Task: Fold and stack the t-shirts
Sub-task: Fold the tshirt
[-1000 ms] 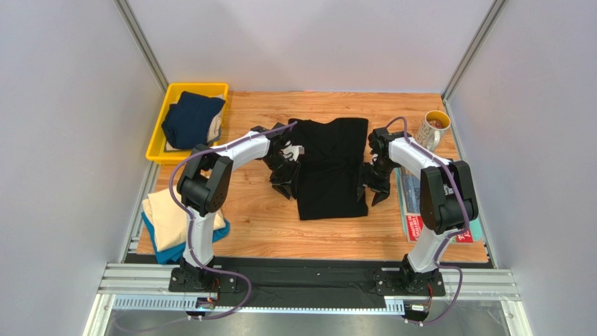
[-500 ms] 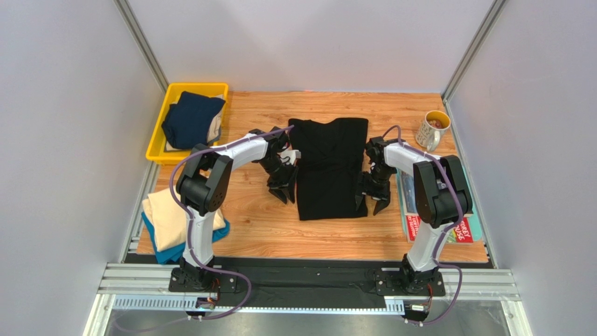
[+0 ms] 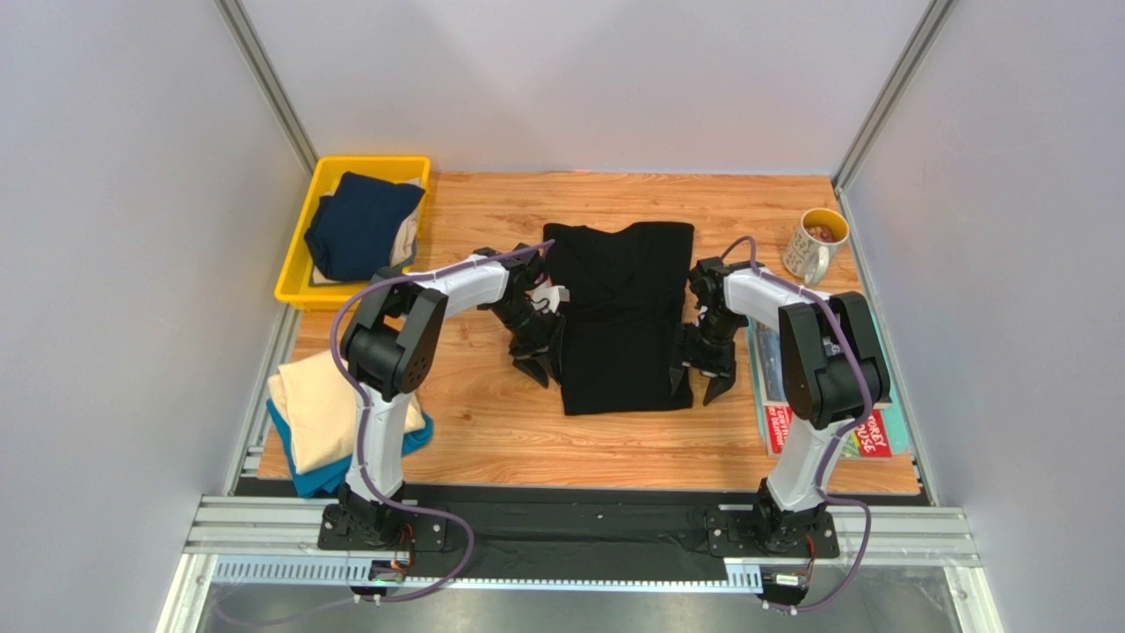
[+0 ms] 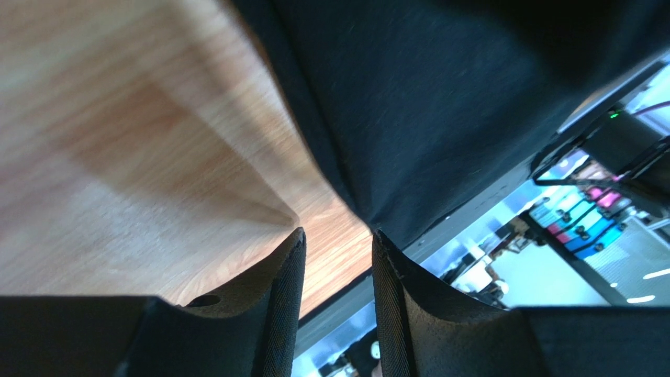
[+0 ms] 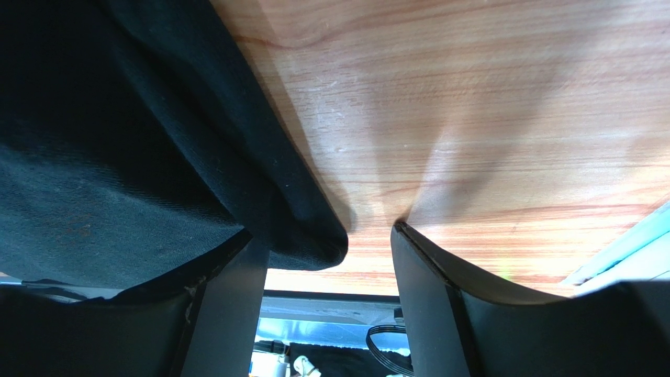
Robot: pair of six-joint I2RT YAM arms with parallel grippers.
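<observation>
Next, my left gripper will grab the black t-shirt (image 3: 621, 317) by its free front corner (image 3: 569, 408), opposite my right gripper's corner, to fold the t-shirt's front end back evenly.
The black t-shirt (image 3: 621, 317), folded into a long strip, lies flat mid-table. My left gripper (image 3: 539, 363) is low beside its left edge near the front corner. In the left wrist view, that gripper (image 4: 338, 232) is open with only wood in the gap, and the shirt (image 4: 440, 102) ends just off the right fingertip. My right gripper (image 3: 700, 385) is at the shirt's right front corner. In the right wrist view, it (image 5: 322, 232) is open, with the shirt's corner (image 5: 303, 236) lying between the fingers, against the left one.
A yellow bin (image 3: 306, 298) at the back left holds a navy shirt (image 3: 359, 224). A cream shirt (image 3: 310, 402) lies on a teal one (image 3: 317, 475) at the front left. A mug (image 3: 816, 240) and magazines (image 3: 773, 420) sit along the right edge.
Both grippers moved down beside the shirt's side edges toward the table. The right jaws opened wider. The shirt's left side still lies as it did before.
</observation>
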